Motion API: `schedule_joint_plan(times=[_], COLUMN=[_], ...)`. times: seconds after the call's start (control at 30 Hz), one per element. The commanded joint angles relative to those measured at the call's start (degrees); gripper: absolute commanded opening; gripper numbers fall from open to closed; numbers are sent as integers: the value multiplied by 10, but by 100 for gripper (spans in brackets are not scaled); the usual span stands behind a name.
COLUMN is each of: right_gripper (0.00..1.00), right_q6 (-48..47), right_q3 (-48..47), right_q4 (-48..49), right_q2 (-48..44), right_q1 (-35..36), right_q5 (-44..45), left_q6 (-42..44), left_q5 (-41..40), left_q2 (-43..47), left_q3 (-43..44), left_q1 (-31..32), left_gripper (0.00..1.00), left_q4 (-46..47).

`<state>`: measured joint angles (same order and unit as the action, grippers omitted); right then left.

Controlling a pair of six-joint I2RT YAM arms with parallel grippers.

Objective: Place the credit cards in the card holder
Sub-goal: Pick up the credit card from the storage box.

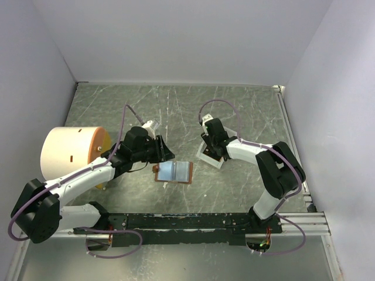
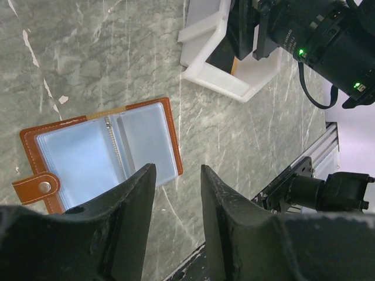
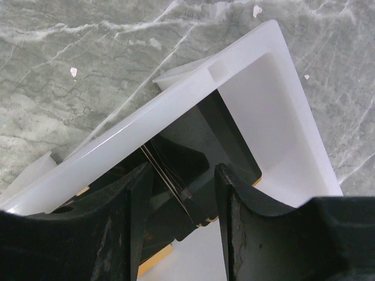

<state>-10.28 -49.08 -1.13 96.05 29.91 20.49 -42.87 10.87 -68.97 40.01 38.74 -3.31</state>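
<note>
My fingers reach down inside the tray (image 1: pixel 206 158) with the cards' raised edges between them, so they would hold the cards if I closed now. My right gripper should close on the cards.
The card holder (image 1: pixel 174 171) lies open flat on the table, light-blue sleeves up, brown rim and snap tab at its left; it also shows in the left wrist view (image 2: pixel 99 155). My left gripper (image 1: pixel 161 149) (image 2: pixel 176 172) is open and empty, hovering above the holder's far edge. The credit cards (image 3: pixel 193 146) are dark with tan-orange edges and lie stacked and tilted in the white tray (image 3: pixel 176 99) (image 1: pixel 206 158). My right gripper (image 1: pixel 214 151) (image 3: pixel 181 175) is open, lowered into the tray, with its jaws on either side of the cards' raised edges.
A large peach cylinder (image 1: pixel 70 152) stands at the left beside my left arm. The white tray (image 2: pixel 222 79) lies right of the holder. A black rail (image 1: pixel 205 221) runs along the near table edge. White walls enclose the table.
</note>
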Motion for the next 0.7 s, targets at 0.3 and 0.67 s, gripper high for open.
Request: schedule_joint_plan(times=[0.3,0.67], right_gripper=[22,0], right_q6=[14,27], right_q3=[-13,-29], right_q4=[-37,-80], right_q2=[2,-38], right_q1=[-5,-5], right_q5=[-42,-18], left_q6=[11,6], left_q5=[-5,2], left_q2=[-16,-26], left_q3=[1,-7], left_q1=[1,0], left_gripper=[47,46], left_q4=[0,18])
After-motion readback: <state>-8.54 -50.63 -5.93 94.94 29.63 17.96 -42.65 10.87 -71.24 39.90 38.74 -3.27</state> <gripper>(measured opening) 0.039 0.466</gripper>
